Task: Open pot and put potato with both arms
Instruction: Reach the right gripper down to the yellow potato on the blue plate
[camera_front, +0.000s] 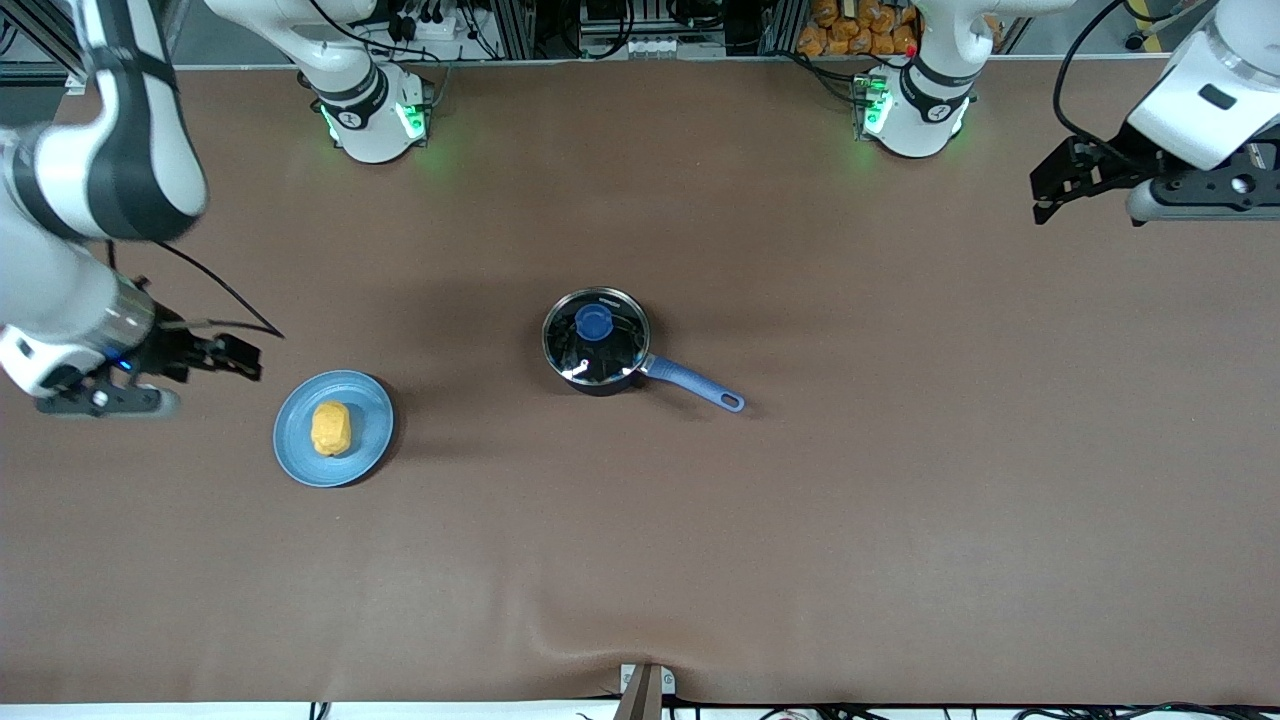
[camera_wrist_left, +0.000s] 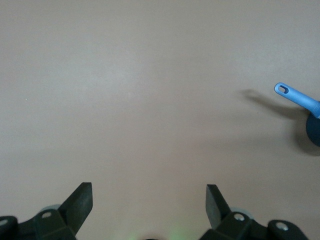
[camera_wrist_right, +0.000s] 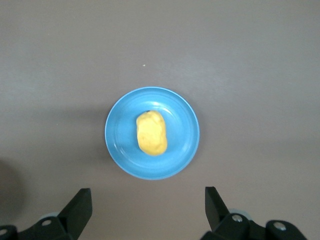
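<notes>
The yellow potato needs to go into the pot, so I need to grab it next with my right gripper around its middle.
The pot stands mid-table, a black saucepan under a clear glass lid with a blue knob. Its blue handle points toward the left arm's end; the handle and a bit of the pot show in the left wrist view. The yellow potato lies on a light-blue plate toward the right arm's end. My right gripper hangs open and empty beside the plate. My left gripper hangs open and empty over bare table at the left arm's end.
Brown cloth covers the whole table. The two arm bases stand along the edge farthest from the front camera. A small bracket sits at the edge nearest that camera.
</notes>
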